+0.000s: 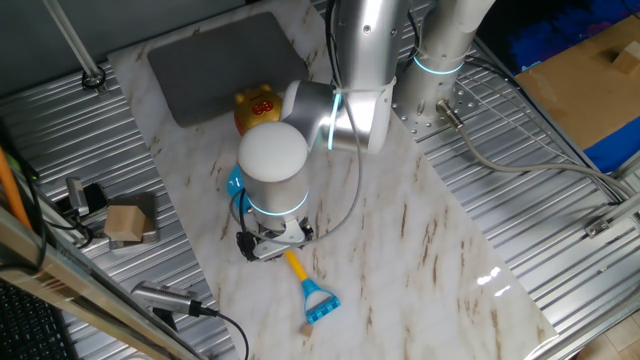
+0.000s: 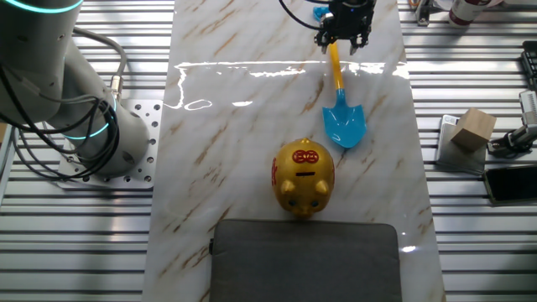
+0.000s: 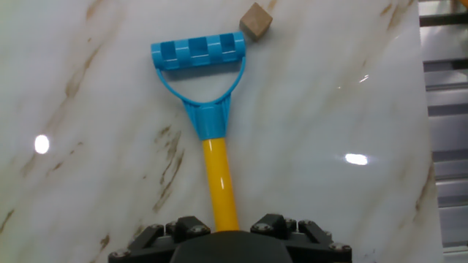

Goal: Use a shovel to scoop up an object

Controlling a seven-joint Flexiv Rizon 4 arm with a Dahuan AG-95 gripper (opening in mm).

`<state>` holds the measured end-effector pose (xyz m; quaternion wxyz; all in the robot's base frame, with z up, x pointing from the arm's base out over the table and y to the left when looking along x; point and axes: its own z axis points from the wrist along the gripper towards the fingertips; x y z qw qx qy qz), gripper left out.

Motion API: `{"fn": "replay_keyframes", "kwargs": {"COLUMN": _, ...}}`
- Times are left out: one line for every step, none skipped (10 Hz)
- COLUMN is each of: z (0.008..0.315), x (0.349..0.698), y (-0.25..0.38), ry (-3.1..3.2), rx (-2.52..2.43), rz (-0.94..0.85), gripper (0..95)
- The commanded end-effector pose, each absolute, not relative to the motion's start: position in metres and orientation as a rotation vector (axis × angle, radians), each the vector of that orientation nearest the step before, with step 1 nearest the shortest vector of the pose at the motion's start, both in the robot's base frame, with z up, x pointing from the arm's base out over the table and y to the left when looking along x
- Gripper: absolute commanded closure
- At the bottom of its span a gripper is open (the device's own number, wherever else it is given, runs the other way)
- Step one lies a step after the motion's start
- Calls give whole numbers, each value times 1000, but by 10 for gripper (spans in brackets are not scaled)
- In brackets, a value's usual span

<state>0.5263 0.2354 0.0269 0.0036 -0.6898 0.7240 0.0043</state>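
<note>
The shovel's blue blade [image 1: 235,180] should stay free to scoop up the cube, so my gripper will next grab the shovel by its yellow handle [image 1: 295,264].
The shovel lies flat on the marble table, its light-blue blade [image 2: 345,126] pointing at the gold pig. Its yellow shaft [image 3: 221,179] runs out from under my hand to the blue D-shaped end [image 3: 199,52]. The object, a tiny tan cube [image 3: 256,20], rests on the marble just past the D end's right corner; it also shows as the small cube [image 1: 308,327]. My gripper [image 2: 342,40] is low over the shaft's middle, with the jaws spread on either side of it and apart from it. The fingertips show at the bottom edge of the hand view.
A gold pig bank [image 2: 304,174] stands beyond the blade, with a dark grey mat [image 2: 306,260] behind it. A larger tan block [image 2: 472,130] sits on the metal rack off the table's side. The marble table [image 2: 252,126] ends at ribbed metal on both sides.
</note>
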Motion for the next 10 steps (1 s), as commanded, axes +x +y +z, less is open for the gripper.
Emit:
{"fn": "replay_keyframes", "kwargs": {"z": 25, "x": 525, "y": 235, "ry": 2264, "rx": -2168, "rz": 10, "gripper": 380}}
{"fn": "replay_keyframes", "kwargs": {"z": 22, "x": 523, "y": 235, "ry": 2264, "rx": -2165, "rz": 11, "gripper": 380}}
{"fn": "replay_keyframes", "kwargs": {"z": 21, "x": 523, "y": 235, "ry": 2262, "rx": -2165, "rz": 13, "gripper": 380}}
{"fn": "replay_keyframes", "kwargs": {"z": 20, "x": 522, "y": 235, "ry": 2259, "rx": -2168, "rz": 10, "gripper": 570}}
{"fn": "replay_keyframes", "kwargs": {"z": 18, "x": 521, "y": 235, "ry": 2260, "rx": -2170, "rz": 6, "gripper": 570}}
{"fn": "replay_keyframes", "kwargs": {"z": 16, "x": 521, "y": 235, "ry": 2259, "rx": -2170, "rz": 4, "gripper": 570}}
{"fn": "replay_keyframes", "kwargs": {"z": 13, "x": 520, "y": 235, "ry": 2258, "rx": -2169, "rz": 5, "gripper": 570}}
{"fn": "replay_keyframes", "kwargs": {"z": 11, "x": 520, "y": 235, "ry": 2258, "rx": -2168, "rz": 4, "gripper": 570}}
{"fn": "replay_keyframes", "kwargs": {"z": 9, "x": 520, "y": 235, "ry": 2257, "rx": -2168, "rz": 5, "gripper": 570}}
{"fn": "replay_keyframes", "kwargs": {"z": 7, "x": 520, "y": 235, "ry": 2261, "rx": -2162, "rz": 2, "gripper": 570}}
